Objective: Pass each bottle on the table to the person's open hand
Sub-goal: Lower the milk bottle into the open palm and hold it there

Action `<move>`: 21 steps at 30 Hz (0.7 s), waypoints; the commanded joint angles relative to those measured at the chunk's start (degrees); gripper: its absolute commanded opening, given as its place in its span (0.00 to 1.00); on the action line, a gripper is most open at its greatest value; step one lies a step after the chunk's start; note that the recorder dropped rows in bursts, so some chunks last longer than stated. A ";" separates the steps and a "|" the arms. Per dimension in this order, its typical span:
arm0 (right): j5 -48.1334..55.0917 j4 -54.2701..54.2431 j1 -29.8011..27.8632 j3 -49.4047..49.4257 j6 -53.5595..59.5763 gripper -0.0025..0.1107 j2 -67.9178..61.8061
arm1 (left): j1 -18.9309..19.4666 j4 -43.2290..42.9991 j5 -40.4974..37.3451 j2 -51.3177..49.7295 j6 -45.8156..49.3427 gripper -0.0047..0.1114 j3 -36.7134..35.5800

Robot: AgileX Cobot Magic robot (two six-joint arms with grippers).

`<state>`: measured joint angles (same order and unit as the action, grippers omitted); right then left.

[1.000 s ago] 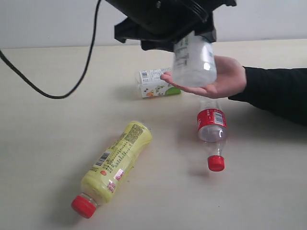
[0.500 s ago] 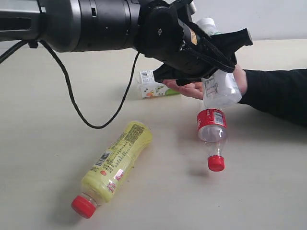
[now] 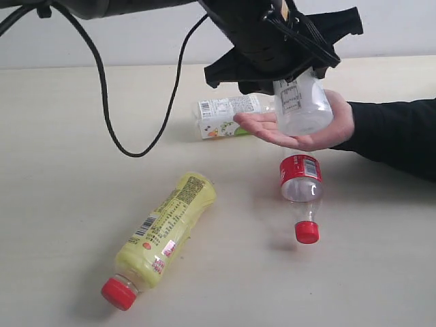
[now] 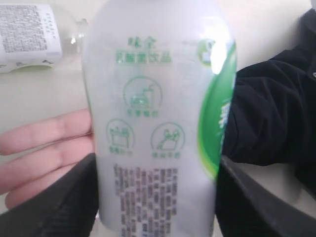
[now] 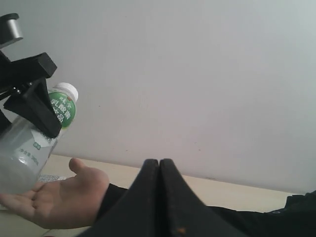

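The left gripper should bring the bottle down onto the open palm before letting go, because the bottle's base [image 3: 310, 126] is still hanging above the palm.
My left gripper [image 3: 285, 68] [image 4: 155, 197] is shut on the clear bottle with the green-white label [image 3: 302, 107] [image 4: 158, 113] [image 5: 37, 138], one black finger on each side. The bottle's base sits on or just over the palm of the person's open hand [image 3: 272, 129] [image 5: 54, 197] [image 4: 44, 148]. On the table [image 3: 68, 170] lie the yellow bottle [image 3: 167, 231], the red-label bottle [image 3: 300, 180] and the squarish white-labelled bottle [image 3: 221, 116] [image 4: 29, 34]. My right gripper [image 5: 159, 165] is shut and empty, raised to the hand's right.
A black cable [image 3: 102, 82] hangs from the left arm and loops over the table's back left. The person's black sleeve [image 3: 395, 133] stretches in from the right edge, above the red-label bottle.
The left arm has swung and lifted. Half a second ago the bottle hung by the wrist, at the hand's near edge; now it stands over the palm. The right gripper has not moved.
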<state>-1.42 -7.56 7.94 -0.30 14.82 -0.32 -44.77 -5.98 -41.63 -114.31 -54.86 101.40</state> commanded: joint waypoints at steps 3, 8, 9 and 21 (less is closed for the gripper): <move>-0.20 0.02 0.04 0.30 0.05 0.02 0.32 | -1.95 -3.99 -6.39 -3.41 -4.50 0.04 5.46; -0.20 0.02 0.04 0.30 0.05 0.02 0.32 | -2.61 -4.02 -8.82 -7.89 -5.68 0.04 9.76; -0.20 0.02 0.04 0.30 0.05 0.02 0.32 | -2.61 -4.30 -9.92 -8.45 -5.55 0.04 10.65; -0.20 0.02 0.04 0.30 0.05 0.02 0.32 | -3.14 -6.05 -4.30 -9.78 -12.18 0.04 11.85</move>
<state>-1.42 -7.56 7.94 -0.30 14.82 -0.32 -47.36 -11.19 -49.21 -123.91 -65.43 112.76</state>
